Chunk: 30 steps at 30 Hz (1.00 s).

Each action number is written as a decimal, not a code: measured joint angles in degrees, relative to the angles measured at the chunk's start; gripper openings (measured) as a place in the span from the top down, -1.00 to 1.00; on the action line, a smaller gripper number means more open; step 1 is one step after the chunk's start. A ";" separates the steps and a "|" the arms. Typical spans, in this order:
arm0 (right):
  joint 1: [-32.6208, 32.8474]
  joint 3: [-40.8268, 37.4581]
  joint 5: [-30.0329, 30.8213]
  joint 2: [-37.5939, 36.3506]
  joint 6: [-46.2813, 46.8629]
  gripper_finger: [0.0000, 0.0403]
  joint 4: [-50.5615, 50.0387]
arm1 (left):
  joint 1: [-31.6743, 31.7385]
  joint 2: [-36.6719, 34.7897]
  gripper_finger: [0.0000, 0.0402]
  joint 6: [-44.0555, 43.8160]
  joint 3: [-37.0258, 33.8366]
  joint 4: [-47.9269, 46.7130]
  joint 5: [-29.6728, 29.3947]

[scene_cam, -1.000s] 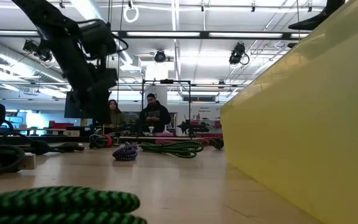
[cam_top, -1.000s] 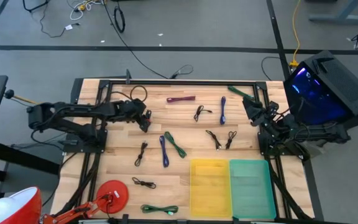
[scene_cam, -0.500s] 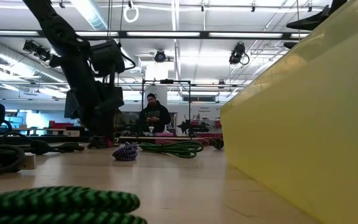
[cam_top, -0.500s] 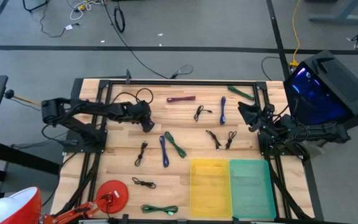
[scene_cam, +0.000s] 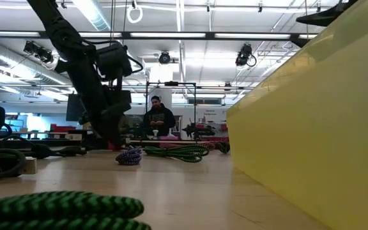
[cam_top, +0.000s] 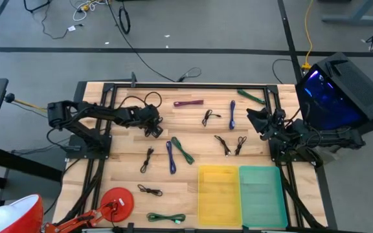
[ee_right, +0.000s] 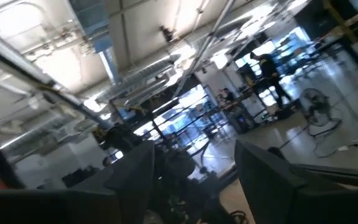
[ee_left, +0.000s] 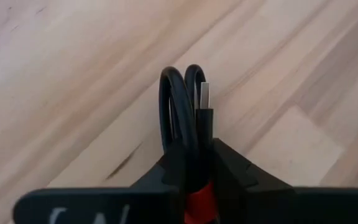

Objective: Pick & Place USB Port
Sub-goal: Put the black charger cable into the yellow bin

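My right gripper takes hold of the black USB cable by the end sticking out of my left gripper next, to place it in the yellow bin (cam_top: 219,195).
A black USB cable (ee_left: 182,106), coiled into a bundle with its metal plug (ee_left: 204,98) beside the loops, lies at the far left of the wooden table (cam_top: 193,129). My left gripper (cam_top: 153,129) is down at the table and shut on it. In the low view, my left gripper (scene_cam: 115,131) reaches down to the tabletop. My right gripper (cam_top: 254,117) hovers open at the table's right edge, pointing up into the room; nothing is between its fingers (ee_right: 135,174). My left gripper pinches the coiled cable's middle (ee_left: 190,163) between its two fingers, several strands together, by a red band (ee_left: 199,194). The fingers come from above and lie along the bundle. The looped end and plug stick out past the fingertips over the wood.
Several other bundled cables lie about: maroon (cam_top: 188,102), blue (cam_top: 232,113), blue (cam_top: 171,156) beside green (cam_top: 182,150), and black ones (cam_top: 223,144). A yellow bin (cam_top: 219,194) and a green bin (cam_top: 262,194) stand at the near edge. A red lamp (cam_top: 117,200) sits near left.
My left gripper has come down to the tabletop and moved a little toward the table's right, onto the black cable bundle.
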 joint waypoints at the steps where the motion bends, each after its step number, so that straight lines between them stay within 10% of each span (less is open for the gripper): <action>1: 0.00 0.00 -1.33 0.00 -0.02 -0.11 0.17 | -0.23 -0.95 0.77 0.97 0.42 0.67 0.25; 13: 1.29 -0.02 -8.70 5.74 -0.29 -0.11 13.58 | -8.16 -11.11 0.77 8.53 6.18 25.50 13.86; 30: 6.79 30.02 -8.84 52.42 -17.74 -0.11 16.51 | -17.83 -7.64 0.77 13.61 15.30 33.79 13.02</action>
